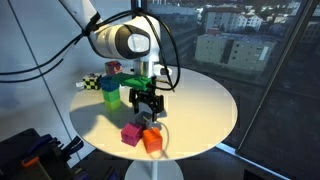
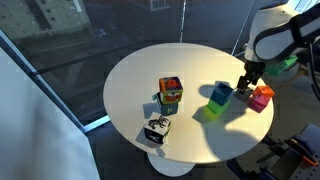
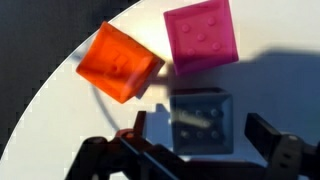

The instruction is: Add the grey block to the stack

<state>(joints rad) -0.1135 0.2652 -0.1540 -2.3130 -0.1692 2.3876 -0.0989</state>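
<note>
The grey block [image 3: 202, 122] is between both fingers in the wrist view, and they are down beside its sides. My gripper should close on the block now.
The grey block [image 3: 202, 122] lies on the white table between my gripper's [image 3: 200, 142] two fingers, with a gap on each side. The gripper is open and low over the table in both exterior views [image 1: 148, 103] [image 2: 247, 80]; the block is visible under it there. The stack [image 1: 110, 96] [image 2: 217, 96] has a bright green block at the bottom, another green one on it and a blue one on top, a short way beside the gripper. A red patterned cube [image 2: 170, 90] stands apart, further across the table.
A magenta cube [image 3: 203, 35] [image 1: 131, 133] and an orange cube [image 3: 120, 63] [image 1: 152, 140] lie just beyond the grey block, near the table's edge [image 1: 215, 140]. A black-and-white checkered piece [image 2: 157, 128] [image 1: 92, 83] sits near the opposite rim.
</note>
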